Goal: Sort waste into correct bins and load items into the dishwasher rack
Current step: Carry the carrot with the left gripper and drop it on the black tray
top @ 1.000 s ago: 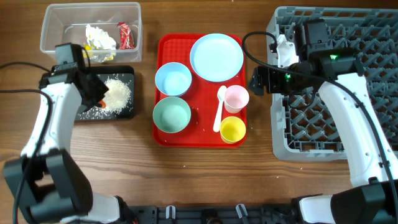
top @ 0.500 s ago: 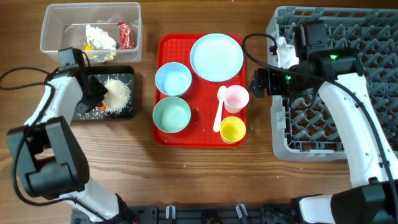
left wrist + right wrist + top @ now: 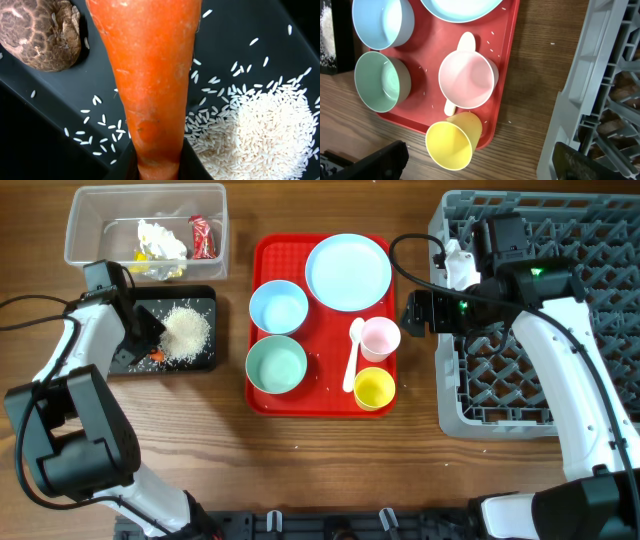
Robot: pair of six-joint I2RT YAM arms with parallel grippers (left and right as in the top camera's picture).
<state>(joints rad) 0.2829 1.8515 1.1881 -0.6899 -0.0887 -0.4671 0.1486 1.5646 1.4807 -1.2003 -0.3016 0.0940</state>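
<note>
The orange carrot [image 3: 157, 355] [image 3: 150, 75] reaches down into the black tray beside the rice and would rest there if I let go. I should open my left gripper.
My left gripper [image 3: 143, 338] is shut on the orange carrot [image 3: 150, 75] and holds it over the black tray [image 3: 205, 364], beside the loose rice [image 3: 187, 330] and a brown lump [image 3: 42, 32]. The clear tub [image 3: 90, 202] holds white tissue [image 3: 160, 238], a red wrapper [image 3: 202, 236] and a yellow wrapper [image 3: 150, 269]. My right gripper [image 3: 416, 310] is open and empty, between the red tray and the grey rack [image 3: 560, 240]. The plate [image 3: 348, 272], blue bowl [image 3: 278, 307], greenish bowl [image 3: 276, 365], pink cup [image 3: 380, 337], yellow cup [image 3: 374, 388] and spoon [image 3: 354, 355] sit on the red tray.
The flat red tray [image 3: 262, 255] lies mid-table with stray rice grains on it. The rack is empty, partly hidden by my right arm. Cables run from both arms across the wooden table.
My left gripper has drawn back to the left over the black tray with the carrot in it. The right arm has not moved.
</note>
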